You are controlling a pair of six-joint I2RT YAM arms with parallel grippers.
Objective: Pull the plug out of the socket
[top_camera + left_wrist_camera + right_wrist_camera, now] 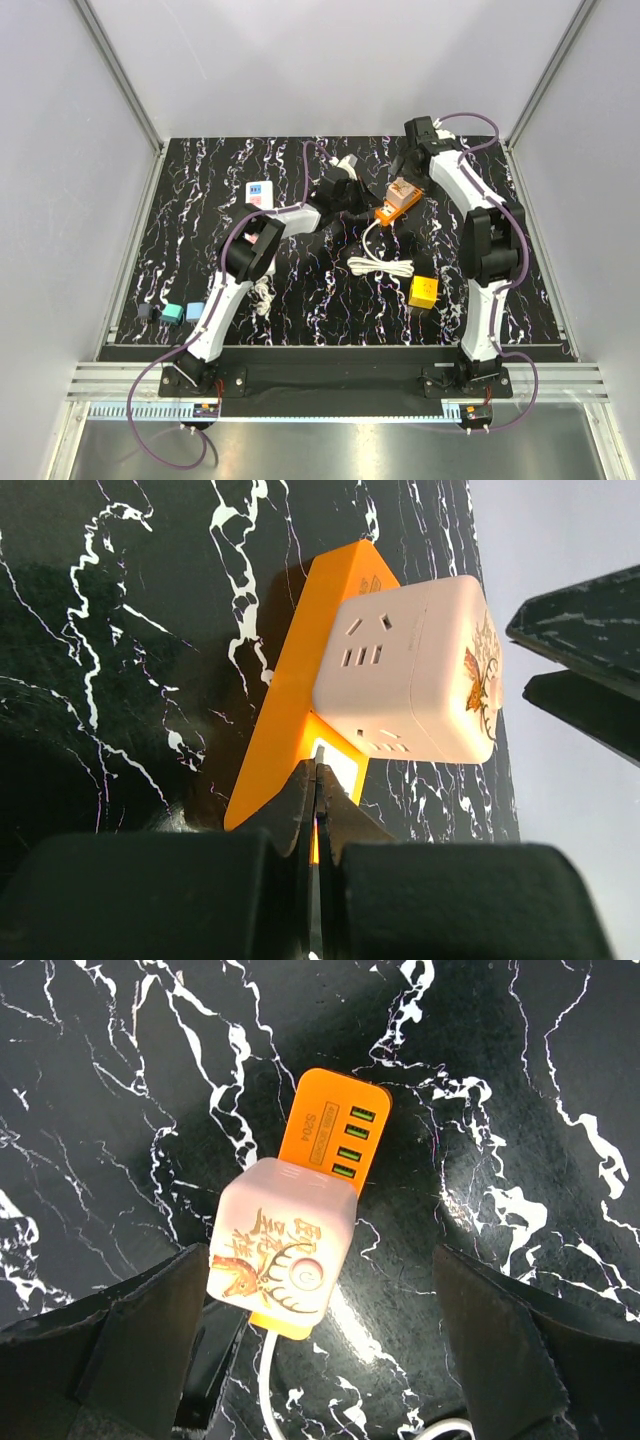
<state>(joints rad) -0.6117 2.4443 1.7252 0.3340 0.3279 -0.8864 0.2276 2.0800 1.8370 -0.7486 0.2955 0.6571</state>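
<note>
My right gripper grabs the cube plug (402, 192) (285, 1245) by opposite sides next, across the orange socket's width, to pull it off the socket.
A white cube plug (285, 1245) with a deer print sits plugged onto an orange socket strip (335, 1125) that has green USB ports; both lie mid-table (400, 192). My right gripper (318, 1260) is open above it, and the cube stands by the left finger (150, 1330), with a wide gap to the right one. My left gripper (318, 772) is shut, empty, its tips resting against the near end of the orange strip (290, 710). The cube (410, 670) shows outlet holes on its side.
A white cable (380, 266) coils in front of the orange strip. A yellow block (423, 292) lies near the right arm. A white power strip with coloured squares (258, 192) lies back left, partly under the left arm. Small blocks (172, 313) sit front left.
</note>
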